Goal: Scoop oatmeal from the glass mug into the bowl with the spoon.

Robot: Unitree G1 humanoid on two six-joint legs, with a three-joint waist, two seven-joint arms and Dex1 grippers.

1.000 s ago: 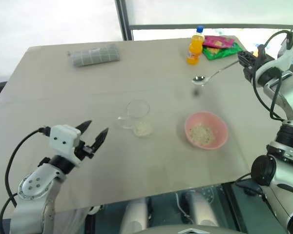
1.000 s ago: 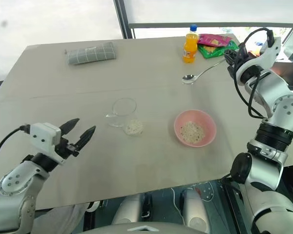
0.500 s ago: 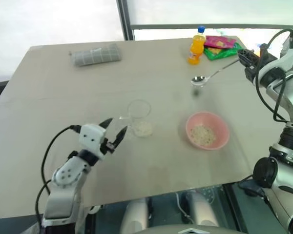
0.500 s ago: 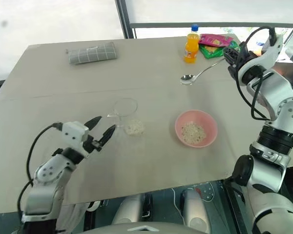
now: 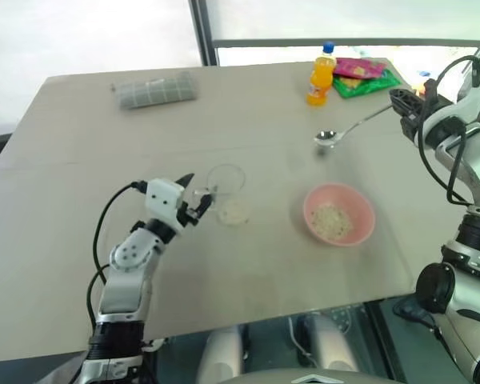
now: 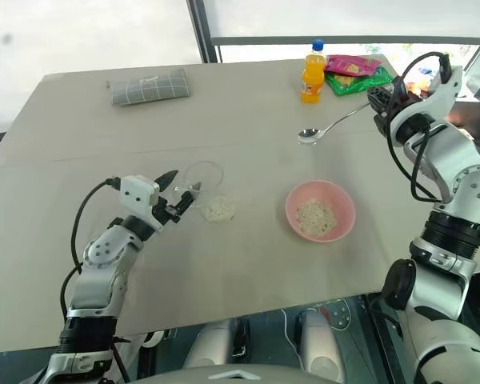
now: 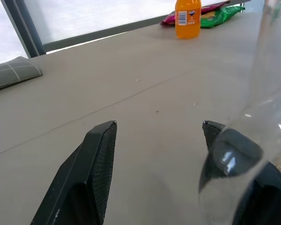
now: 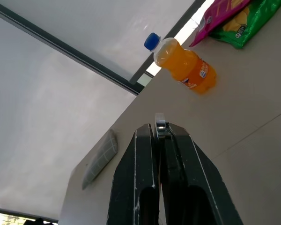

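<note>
The left gripper grabs the mug by its slim handle (image 5: pixel 202 193) (image 7: pixel 239 159) next, since the mug's round glass body spreads wider than the left gripper's open fingers.
The glass mug (image 5: pixel 226 186) stands upright mid-table with oatmeal (image 5: pixel 234 212) in its bottom. My left gripper (image 5: pixel 195 198) is open at the mug's handle side; in the left wrist view the glass mug (image 7: pixel 264 98) blurs in front of one finger (image 7: pixel 224 154), with nothing between the fingers. Whether it touches the mug I cannot tell. The pink bowl (image 5: pixel 360 204) sits to the right with some oatmeal (image 5: pixel 330 220) in it. My right gripper (image 5: pixel 405 102) is shut on the handle of the spoon (image 5: pixel 348 128), held above the table beyond the bowl.
An orange bottle (image 5: pixel 322 76) and snack packets (image 5: pixel 366 76) stand at the far right of the table. A grey checked cloth (image 5: pixel 154 90) lies at the far left. The table's front edge (image 5: pixel 264 312) runs close below the bowl.
My left arm has reached forward and to the right, bringing its open gripper up to the mug. The right gripper and spoon have stayed where they were.
</note>
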